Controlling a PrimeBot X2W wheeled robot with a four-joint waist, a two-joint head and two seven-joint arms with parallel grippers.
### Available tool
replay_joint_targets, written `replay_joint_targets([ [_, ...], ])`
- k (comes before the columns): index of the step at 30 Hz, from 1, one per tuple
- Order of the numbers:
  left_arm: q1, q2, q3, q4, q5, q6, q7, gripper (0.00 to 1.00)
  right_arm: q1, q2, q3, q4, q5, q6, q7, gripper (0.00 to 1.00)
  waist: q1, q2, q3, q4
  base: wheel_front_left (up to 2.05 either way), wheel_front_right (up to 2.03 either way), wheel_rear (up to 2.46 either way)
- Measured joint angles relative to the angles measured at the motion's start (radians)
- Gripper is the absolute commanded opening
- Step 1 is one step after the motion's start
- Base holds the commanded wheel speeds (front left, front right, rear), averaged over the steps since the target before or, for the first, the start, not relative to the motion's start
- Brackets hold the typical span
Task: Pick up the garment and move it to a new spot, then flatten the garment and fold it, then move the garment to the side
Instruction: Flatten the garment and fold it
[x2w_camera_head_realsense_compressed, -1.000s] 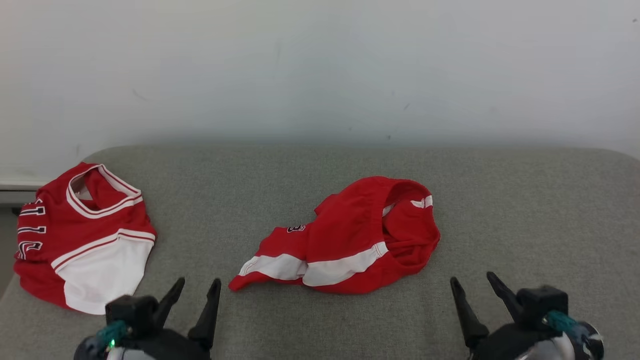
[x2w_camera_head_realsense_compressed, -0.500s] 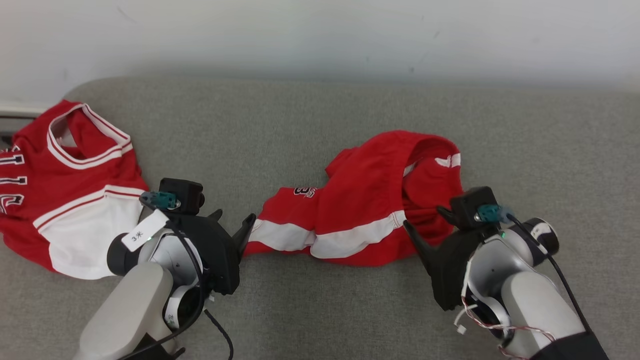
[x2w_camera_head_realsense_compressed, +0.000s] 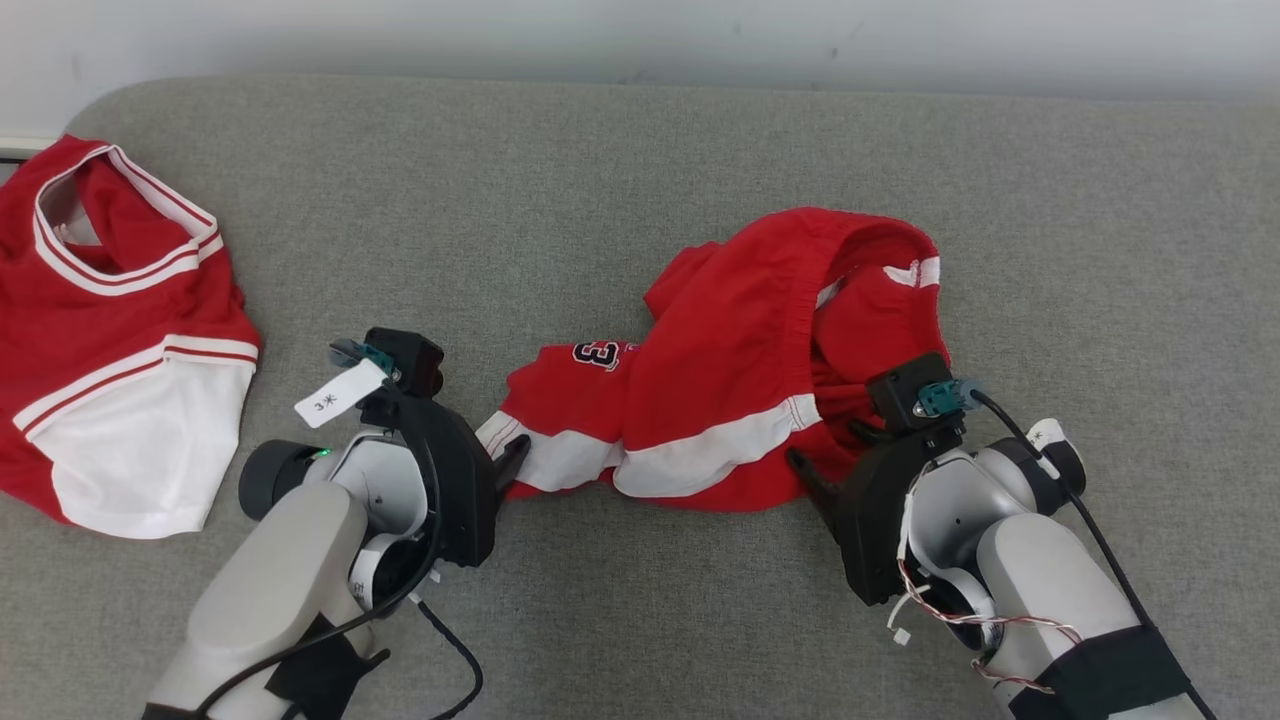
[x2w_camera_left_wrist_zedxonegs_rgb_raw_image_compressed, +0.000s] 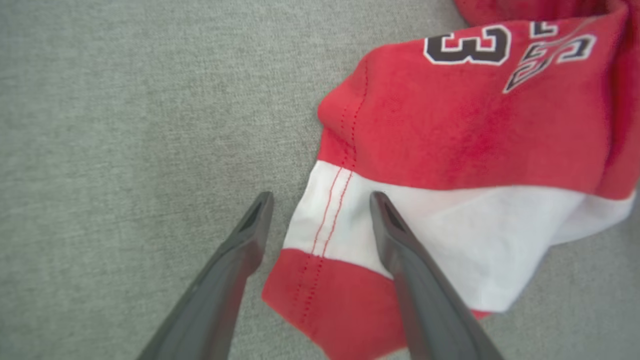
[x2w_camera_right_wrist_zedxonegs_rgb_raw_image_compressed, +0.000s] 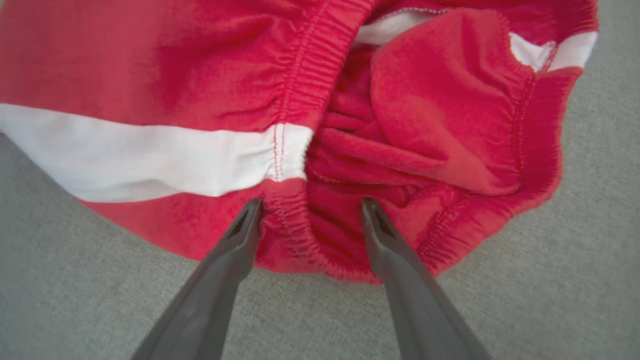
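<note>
Next, my right gripper picks up the shorts by the gathered waistband, which stands up in a fold while the cloth (x2w_camera_head_realsense_compressed: 732, 372) beside it lies slack.
The garment (x2w_camera_head_realsense_compressed: 720, 370) is a crumpled pair of red shorts with a white stripe and a number print, lying mid-surface. My left gripper (x2w_camera_head_realsense_compressed: 503, 452) is open at its left end. In the left wrist view the gripper (x2w_camera_left_wrist_zedxonegs_rgb_raw_image_compressed: 321, 197) straddles the white-striped hem corner of the garment (x2w_camera_left_wrist_zedxonegs_rgb_raw_image_compressed: 450, 135), one finger on the cloth and one beside it. My right gripper (x2w_camera_head_realsense_compressed: 826, 446) is open at the right end. In the right wrist view the gripper (x2w_camera_right_wrist_zedxonegs_rgb_raw_image_compressed: 311, 202) stands either side of the gathered waistband of the garment (x2w_camera_right_wrist_zedxonegs_rgb_raw_image_compressed: 200, 75).
A second red and white jersey (x2w_camera_head_realsense_compressed: 110, 340) lies at the far left of the grey cushioned surface (x2w_camera_head_realsense_compressed: 500, 200). A white wall (x2w_camera_head_realsense_compressed: 640, 30) runs along the back edge. Bare grey fabric surrounds the shorts on all sides.
The head camera has tilted down and closer. Both arms have reached forward from the near edge to the two ends of the shorts, fingers still apart. The shorts lie as before.
</note>
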Motion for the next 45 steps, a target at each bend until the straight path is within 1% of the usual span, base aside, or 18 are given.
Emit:
replay_joint_targets([
  [6, -0.034, 0.0, -0.018, 0.041, 0.003, -0.02, 0.01, 1.0, -0.023, 0.005, 0.013, 0.021, 0.008, 0.0, -0.001, 0.95, -0.0001, -0.0001, 0.002, 0.0, 0.0, 0.0, 0.0],
  [7, -0.037, 0.0, -0.022, 0.045, 0.003, -0.026, 0.011, 0.87, -0.027, 0.006, 0.015, 0.023, 0.008, 0.0, -0.001, 0.66, -0.0002, -0.0001, 0.002, 0.0, 0.0, 0.0, 0.0],
  [8, -0.038, -0.001, -0.026, 0.05, 0.003, -0.026, 0.01, 0.47, -0.032, 0.007, 0.017, 0.026, 0.008, 0.0, -0.002, 0.48, -0.0002, -0.0001, 0.002, -0.001, 0.0, 0.0, 0.0],
  [9, -0.038, -0.001, -0.026, 0.05, 0.003, -0.026, 0.01, 0.0, -0.032, 0.007, 0.017, 0.026, 0.008, 0.0, -0.002, 0.42, -0.0002, -0.0001, 0.002, -0.001, 0.0, 0.0, 0.0],
  [12, -0.056, -0.005, -0.029, 0.076, 0.002, -0.034, 0.01, 0.0, -0.037, 0.011, 0.027, 0.03, 0.012, 0.002, -0.011, 0.46, -0.0002, -0.0001, 0.003, -0.002, 0.0, 0.0, 0.0],
  [13, -0.057, -0.006, -0.03, 0.079, 0.002, -0.035, 0.009, 0.0, -0.037, 0.011, 0.032, 0.031, 0.012, 0.002, -0.012, 0.66, -0.0002, -0.0001, 0.003, -0.002, 0.0, 0.0, 0.0],
  [14, -0.057, -0.006, -0.03, 0.079, 0.002, -0.035, 0.009, 0.0, -0.037, 0.011, 0.032, 0.031, 0.012, 0.002, -0.012, 1.0, -0.0002, -0.0001, 0.003, -0.002, 0.0, 0.0, 0.0],
  [19, -0.062, -0.019, -0.035, 0.107, 0.002, -0.041, -0.001, 0.0, -0.064, 0.012, 0.045, 0.027, 0.014, 0.009, -0.031, 1.0, -0.0002, -0.0001, 0.001, -0.003, 0.0, 0.0, 0.0],
  [20, -0.067, -0.02, -0.036, 0.112, 0.002, -0.042, -0.008, 0.23, -0.074, 0.013, 0.047, 0.026, 0.014, 0.009, -0.037, 1.0, -0.0002, -0.0001, 0.001, -0.003, 0.0, 0.0, 0.0],
  [21, -0.073, -0.022, -0.036, 0.118, 0.002, -0.042, -0.008, 0.34, -0.08, 0.014, 0.047, 0.023, 0.014, 0.009, -0.039, 1.0, -0.0002, -0.0001, 0.001, -0.003, 0.0, 0.0, 0.0],
  [22, -0.076, -0.026, -0.037, 0.123, 0.002, -0.043, -0.009, 0.37, -0.084, 0.015, 0.048, 0.023, 0.015, 0.009, -0.042, 1.0, -0.0002, -0.0002, 0.0, -0.002, 0.0, 0.0, 0.0],
  [25, -0.076, -0.036, -0.041, 0.134, 0.001, -0.044, -0.02, 0.32, -0.089, 0.016, 0.053, 0.034, 0.019, 0.009, -0.045, 1.0, -0.0002, -0.0002, -0.001, -0.001, 0.0, 0.0, 0.0],
  [27, -0.077, -0.037, -0.044, 0.141, 0.001, -0.044, -0.026, 0.2, -0.093, 0.016, 0.056, 0.049, 0.024, 0.009, -0.045, 0.38, -0.0002, -0.0002, -0.002, 0.001, 0.0, 0.0, 0.0],
  [28, -0.077, -0.038, -0.045, 0.145, 0.0, -0.047, -0.026, 0.11, -0.093, 0.017, 0.057, 0.053, 0.026, 0.009, -0.045, 0.27, -0.0002, -0.0002, -0.002, 0.002, 0.0, 0.0, 0.0],
  [29, -0.077, -0.039, -0.047, 0.15, 0.0, -0.051, -0.027, 0.0, -0.093, 0.017, 0.059, 0.055, 0.028, 0.009, -0.045, 0.0, -0.0002, -0.0002, -0.002, 0.003, 0.0, 0.0, 0.0],
  [38, -0.095, -0.049, -0.049, 0.178, -0.014, -0.051, -0.071, 0.0, -0.095, 0.019, 0.058, 0.056, 0.034, 0.009, -0.077, 0.0, -0.0002, -0.0002, -0.007, 0.006, 0.0, 0.0, 0.0],
  [43, -0.118, -0.053, 0.015, 0.174, -0.046, -0.051, -0.152, 0.0, -0.098, 0.019, 0.018, 0.021, 0.049, 0.009, -0.132, 0.0, -0.0001, -0.0002, -0.026, 0.007, 0.0, 0.0, 0.0],
  [45, -0.136, -0.064, 0.069, 0.161, -0.097, -0.051, -0.202, 0.0, -0.113, 0.021, -0.01, 0.001, 0.067, 0.007, -0.165, 0.0, -0.0001, -0.0002, -0.035, 0.006, 0.0, 0.0, 0.0],
])
